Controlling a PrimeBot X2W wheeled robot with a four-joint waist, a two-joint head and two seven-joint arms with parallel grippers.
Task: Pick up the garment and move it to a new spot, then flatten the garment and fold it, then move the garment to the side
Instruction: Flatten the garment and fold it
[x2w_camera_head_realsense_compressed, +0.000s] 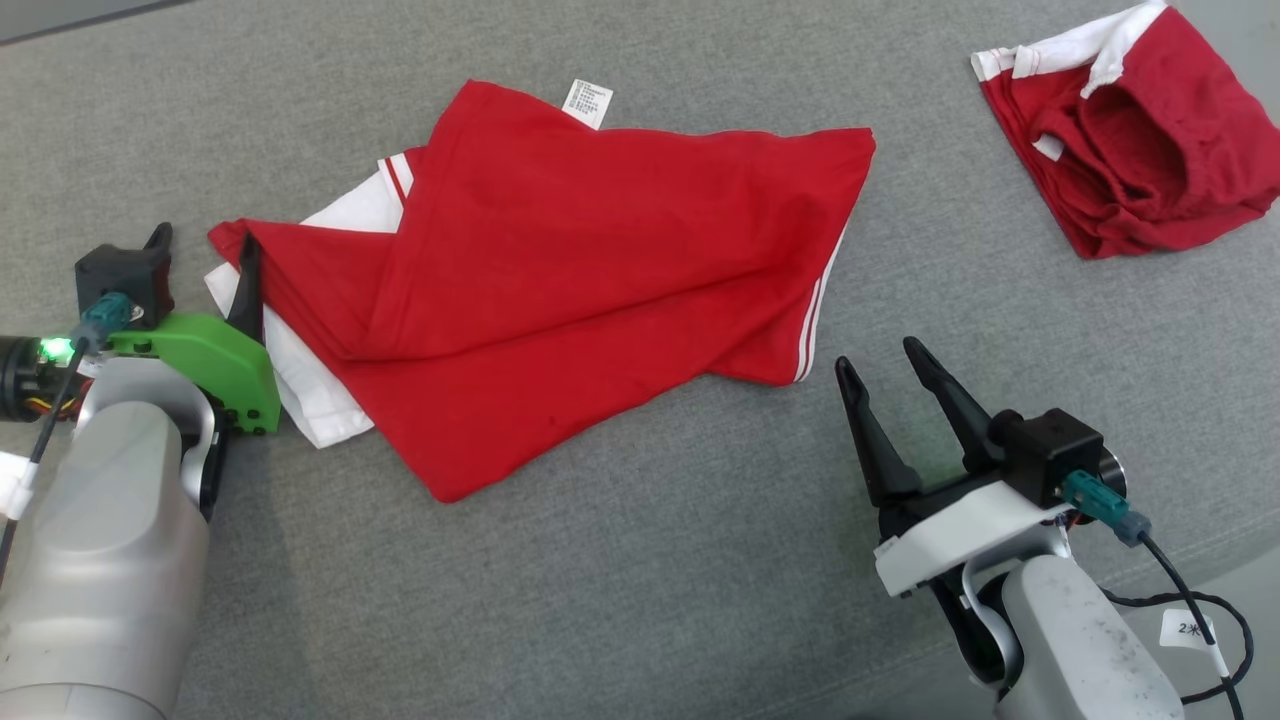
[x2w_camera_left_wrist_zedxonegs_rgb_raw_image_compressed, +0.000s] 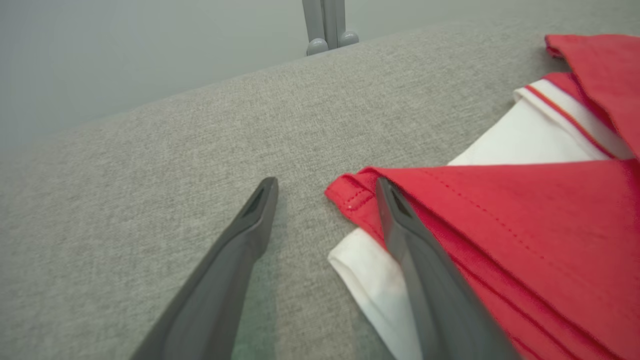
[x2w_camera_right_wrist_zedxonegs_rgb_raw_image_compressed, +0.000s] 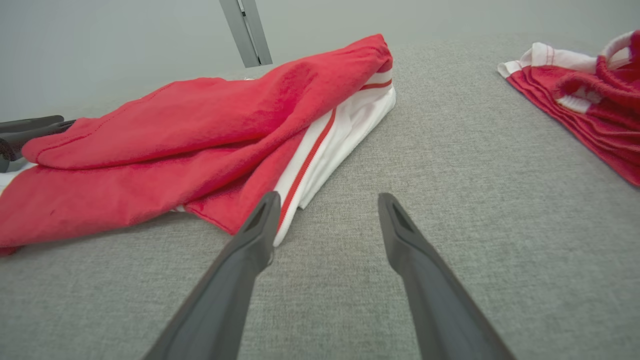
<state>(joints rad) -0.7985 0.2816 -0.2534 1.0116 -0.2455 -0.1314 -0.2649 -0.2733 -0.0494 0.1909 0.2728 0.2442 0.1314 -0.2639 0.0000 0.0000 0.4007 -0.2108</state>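
Note:
The left gripper grabs the garment by its red hem corner (x2w_camera_head_realsense_compressed: 230, 235) next. The folded edge stands up there while the wide red panel (x2w_camera_head_realsense_compressed: 600, 246) lies flat.
The garment (x2w_camera_head_realsense_compressed: 580, 270) is red with white panels and striped trim, lying loosely folded in the middle of the grey fabric surface (x2w_camera_head_realsense_compressed: 620, 570). A white label sticks out at its far edge. My left gripper (x2w_camera_head_realsense_compressed: 205, 245) is open at the garment's left corner. In the left wrist view the left gripper (x2w_camera_left_wrist_zedxonegs_rgb_raw_image_compressed: 326, 184) has one finger over the red hem of the garment (x2w_camera_left_wrist_zedxonegs_rgb_raw_image_compressed: 500, 210) and the other over bare fabric. My right gripper (x2w_camera_head_realsense_compressed: 880, 358) is open just off the garment's lower right corner. In the right wrist view the right gripper (x2w_camera_right_wrist_zedxonegs_rgb_raw_image_compressed: 328, 197) holds nothing, beside the striped edge of the garment (x2w_camera_right_wrist_zedxonegs_rgb_raw_image_compressed: 175, 130).
A second red and white garment (x2w_camera_head_realsense_compressed: 1130, 140) lies crumpled at the far right, and this second garment (x2w_camera_right_wrist_zedxonegs_rgb_raw_image_compressed: 580, 100) also appears in the right wrist view. A grey post (x2w_camera_left_wrist_zedxonegs_rgb_raw_image_compressed: 325, 25) stands beyond the surface's far edge. Bare grey fabric runs along the near side.

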